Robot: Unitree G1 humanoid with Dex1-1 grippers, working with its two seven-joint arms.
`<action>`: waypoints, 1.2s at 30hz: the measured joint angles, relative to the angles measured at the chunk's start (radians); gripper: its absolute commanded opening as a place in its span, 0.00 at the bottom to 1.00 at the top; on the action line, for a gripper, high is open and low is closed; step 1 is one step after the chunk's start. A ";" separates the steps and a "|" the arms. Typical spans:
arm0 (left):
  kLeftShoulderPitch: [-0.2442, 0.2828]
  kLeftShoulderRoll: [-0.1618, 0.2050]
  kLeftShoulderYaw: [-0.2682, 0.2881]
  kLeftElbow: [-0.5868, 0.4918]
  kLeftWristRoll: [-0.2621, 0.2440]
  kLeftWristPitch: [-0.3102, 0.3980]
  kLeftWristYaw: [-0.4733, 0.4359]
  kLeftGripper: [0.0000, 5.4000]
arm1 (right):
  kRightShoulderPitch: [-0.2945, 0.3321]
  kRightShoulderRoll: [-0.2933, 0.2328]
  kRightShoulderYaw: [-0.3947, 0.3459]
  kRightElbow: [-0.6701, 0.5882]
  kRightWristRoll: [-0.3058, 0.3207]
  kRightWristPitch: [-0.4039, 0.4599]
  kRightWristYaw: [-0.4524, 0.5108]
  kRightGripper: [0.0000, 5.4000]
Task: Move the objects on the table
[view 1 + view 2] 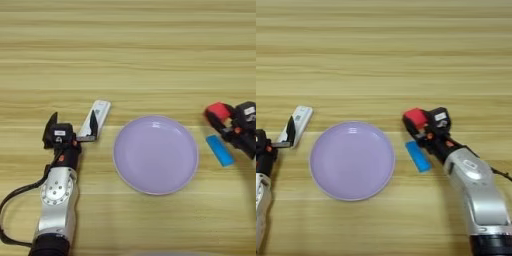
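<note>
My right gripper needs to move the red cube toward the plate before releasing it, since the cube is over bare wood, short of the lilac plate's rim [196, 155].
A long white bar [99, 116] with a grey mark lies on the wooden table [130, 55], left of the lilac plate. My left gripper [72, 121] stands open just left of it. Its right finger [93, 125] is against the bar's near end, and nothing shows between the fingers. To the right of the plate, my right gripper [417, 123] is shut on the small red cube [414, 117], low over the table. A flat blue block [417, 156] lies on the wood just in front of that gripper.
The large lilac round plate [155, 157] sits in the middle between the two arms, with nothing on it. Bare wood stretches across the whole far half of the table. A black cable trails from the left arm [57, 200] at the near left.
</note>
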 measured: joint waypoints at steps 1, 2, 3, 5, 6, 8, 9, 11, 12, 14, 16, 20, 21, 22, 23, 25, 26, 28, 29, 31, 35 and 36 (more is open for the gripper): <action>-0.001 0.000 0.000 0.002 0.000 0.000 0.000 1.00 | 0.001 0.010 0.026 -0.013 0.000 0.003 0.007 0.41; -0.001 0.000 0.000 0.003 0.000 0.000 0.000 1.00 | 0.003 0.015 0.041 -0.023 0.000 0.004 0.015 0.41; -0.001 0.000 0.000 0.003 0.000 0.000 0.000 1.00 | 0.004 0.019 0.051 -0.030 0.000 0.005 0.017 0.41; -0.001 0.000 0.000 0.003 0.000 0.000 0.000 1.00 | 0.005 0.019 0.061 -0.035 -0.001 0.008 0.017 0.41; -0.001 0.000 0.000 0.003 0.000 0.000 0.000 1.00 | 0.006 0.019 0.067 -0.036 -0.002 0.014 0.017 0.41; -0.001 0.000 0.000 0.003 0.000 0.000 0.000 1.00 | 0.007 0.019 0.078 -0.038 -0.004 0.021 0.018 0.41; -0.001 0.000 0.000 0.003 0.000 0.000 0.000 1.00 | 0.008 0.020 0.090 -0.039 -0.005 0.022 0.018 0.41; -0.001 0.000 -0.001 0.003 0.000 0.000 0.000 1.00 | 0.008 0.026 0.111 -0.039 -0.009 0.024 0.019 0.41; -0.001 0.000 -0.001 0.003 0.000 0.000 0.000 1.00 | 0.008 0.033 0.128 -0.039 -0.011 0.024 0.020 0.41; -0.001 0.000 -0.001 0.003 0.000 0.000 0.001 1.00 | 0.008 0.039 0.145 -0.038 -0.014 0.024 0.021 0.41; -0.001 0.000 -0.001 0.003 0.000 0.000 0.001 1.00 | 0.007 0.040 0.154 -0.031 -0.019 0.024 0.021 0.41; -0.001 0.000 -0.001 0.003 0.001 0.000 0.001 1.00 | 0.006 0.045 0.174 -0.007 -0.026 0.023 0.022 0.41; -0.001 0.000 -0.001 0.003 0.001 0.000 0.001 1.00 | 0.006 0.050 0.179 0.002 -0.028 0.023 0.023 0.41; -0.001 0.000 -0.001 0.003 0.001 0.000 0.001 1.00 | 0.006 0.053 0.183 0.008 -0.030 0.023 0.023 0.41; -0.001 0.000 -0.001 0.003 0.001 0.000 0.001 1.00 | 0.006 0.055 0.185 0.011 -0.030 0.023 0.023 0.41; -0.001 0.000 -0.001 0.003 0.001 0.000 0.001 1.00 | 0.006 0.059 0.193 0.020 -0.035 0.021 0.025 0.41; -0.001 0.000 -0.001 0.003 0.001 0.000 0.001 1.00 | 0.005 0.060 0.197 0.026 -0.038 0.021 0.026 0.41; -0.001 0.000 -0.001 0.003 0.001 0.000 0.001 1.00 | 0.005 0.062 0.201 0.041 -0.043 0.020 0.030 0.41; -0.001 0.000 -0.001 0.003 0.001 0.000 0.001 1.00 | 0.005 0.063 0.203 0.047 -0.046 0.020 0.033 0.41; 0.000 0.000 -0.001 0.003 0.001 0.000 0.000 1.00 | 0.005 0.065 0.208 0.054 -0.049 0.019 0.037 0.41; 0.000 0.000 -0.002 0.003 0.001 0.000 0.000 1.00 | 0.005 0.074 0.220 0.066 -0.052 0.019 0.040 0.41; 0.000 0.000 -0.002 0.003 0.001 0.000 0.000 1.00 | 0.005 0.075 0.220 0.066 -0.053 0.019 0.041 0.47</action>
